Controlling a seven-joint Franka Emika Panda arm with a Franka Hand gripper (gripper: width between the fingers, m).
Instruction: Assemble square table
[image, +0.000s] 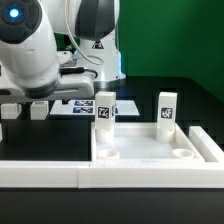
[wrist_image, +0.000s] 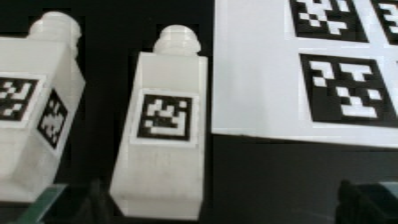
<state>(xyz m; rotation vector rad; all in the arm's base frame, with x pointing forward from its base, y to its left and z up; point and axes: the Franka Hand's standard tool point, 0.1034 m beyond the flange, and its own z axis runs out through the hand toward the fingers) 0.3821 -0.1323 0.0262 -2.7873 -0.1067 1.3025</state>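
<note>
My gripper needs to go about 4 cm toward the knobbed end of the nearer white leg (image: 39, 110) (wrist_image: 164, 145) and about 2 cm lower before it closes on the leg. My fingers are above the leg, so they would miss the leg if I closed now.
The square table slab (image: 150, 150) lies at the exterior view's lower right, rim up. Two white tagged legs stand upright in its far corner sockets, one (image: 104, 108) on the left and one (image: 166, 110) on the right. Two more legs lie on the black table under my hand, one (wrist_image: 164, 120) next to the other (wrist_image: 39, 110); they also show in the exterior view (image: 38, 108). My gripper (wrist_image: 217, 205) is open and hovers over them. The nearer leg lies between the dark fingertips (wrist_image: 71, 205), close to one of them. Nothing is held.
The marker board (wrist_image: 320, 70) lies right beside the lying legs, and also shows in the exterior view (image: 78, 106). A long white rail (image: 40, 172) runs along the front at the exterior view's left, against the slab.
</note>
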